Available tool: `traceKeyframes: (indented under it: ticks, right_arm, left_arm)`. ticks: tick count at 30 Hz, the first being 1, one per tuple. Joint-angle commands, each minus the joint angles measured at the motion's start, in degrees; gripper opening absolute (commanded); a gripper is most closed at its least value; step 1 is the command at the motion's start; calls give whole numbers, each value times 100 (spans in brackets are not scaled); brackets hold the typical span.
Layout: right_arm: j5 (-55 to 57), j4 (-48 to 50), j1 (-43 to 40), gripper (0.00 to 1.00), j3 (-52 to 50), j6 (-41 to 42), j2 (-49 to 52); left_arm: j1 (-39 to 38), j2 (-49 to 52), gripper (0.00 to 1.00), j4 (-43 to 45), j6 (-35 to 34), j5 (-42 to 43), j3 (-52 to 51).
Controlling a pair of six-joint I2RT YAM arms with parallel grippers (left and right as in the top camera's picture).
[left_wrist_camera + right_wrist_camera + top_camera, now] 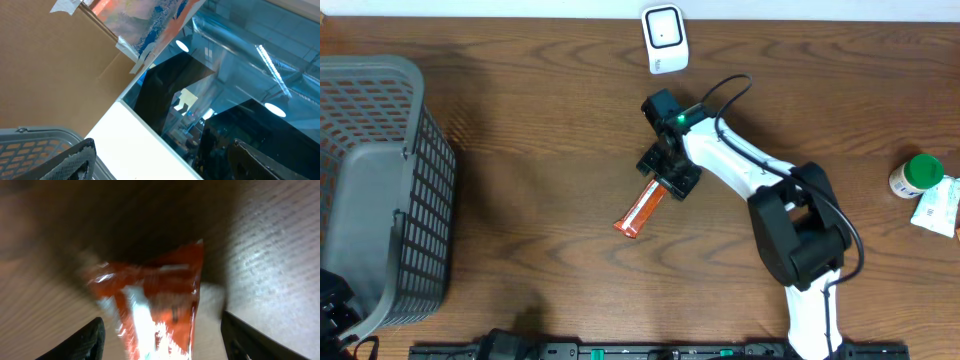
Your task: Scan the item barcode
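The orange snack packet has a barcode to scan, so my right gripper will next grab it near its scanner-side end (654, 191) (156, 317), across its sides, leaving the packet's body free.
An orange snack packet (642, 209) lies flat on the wooden table, pointing diagonally toward the lower left. My right gripper (667, 172) hovers over its upper end. In the right wrist view the packet (165, 295) is blurred between the open fingers (90, 337) of that gripper (162, 330), with a gap on each side. I cannot make out a barcode. A white scanner (663, 38) stands at the table's far edge. My left gripper (164, 150) is open on nothing and tilted up toward a cardboard box and the ceiling.
A grey mesh basket (380, 180) fills the left side of the table. At the right edge stand a green-capped bottle (917, 175) and a white pouch (938, 208). The left arm shows only as a dark shape at the bottom left corner (332, 305).
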Motion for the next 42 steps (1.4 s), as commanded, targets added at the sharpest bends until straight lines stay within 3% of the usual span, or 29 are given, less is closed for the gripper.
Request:
traceKeyframes:
  ticks: [1,3,5,6,9,10,21,29,34,42]
  right_arm:
    - [-42,15,144,70,7,170,417]
    - [-68,37,166,69,7,168,588]
    - [-129,22,170,59,7,162,730]
    - [-149,13,170,49,7,138,798]
    - [-164,-59,170,8,7,57,920]
    - [-151,-31,157,1,7,-52,920]
    - [-131,481,-170,1,326,-1456,4]
    - [-149,2052,-61,1,326,-3683,-1222]
    - [155,2809,55,1,326,-5423,-1390]
    - [240,4019,-44,1,306,-6765,-1331]
  left_arm:
    - [35,-42,85,13,94,-52,13]
    - [35,-42,85,13,94,-52,13]
    - [35,-42,85,13,94,-52,13]
    - [35,-42,85,13,94,-52,13]
    - [35,-42,85,13,96,-52,13]
    - [35,-42,85,13,96,-52,13]
    - [35,-42,85,9,96,-52,13]
    - [35,-42,85,13,94,-52,13]
    - [35,-42,85,37,92,-50,13]
    - [35,-42,85,35,94,-50,13]
